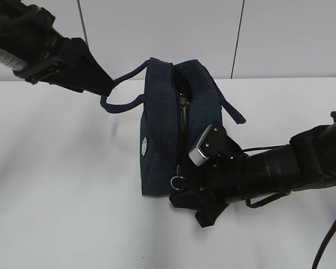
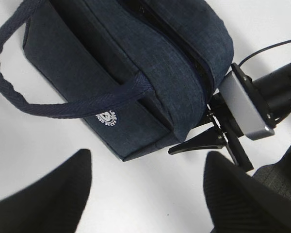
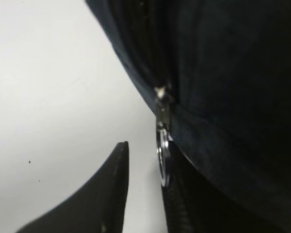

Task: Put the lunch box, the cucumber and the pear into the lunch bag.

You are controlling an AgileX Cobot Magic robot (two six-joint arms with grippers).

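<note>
The right gripper grabs the zipper by its metal ring pull [image 1: 178, 182] next, to zip the packed lunch bag [image 1: 159, 129] shut.
The navy lunch bag [image 1: 159, 129] stands on the white table [image 1: 61, 185], its white logo [image 1: 144, 146] facing left. Its zipper gapes along the top and front; a pale green sliver [image 1: 182, 115] shows inside, and I cannot tell what it is. The lunch box, cucumber and pear are otherwise hidden. My right gripper [image 1: 182, 196] is low at the bag's front end. In the right wrist view it [image 3: 145, 155] is slightly open, with the metal ring pull [image 3: 162, 162] against its right finger. My left gripper [image 2: 148, 160] is open and empty, above the table beside the bag [image 2: 136, 58].
The left arm [image 1: 39, 50] reaches in from the upper left, close to the bag's near handle [image 1: 123, 92]. The other handle [image 1: 232, 112] hangs off the bag's right side above the right arm [image 1: 291, 165]. A wall stands behind the table.
</note>
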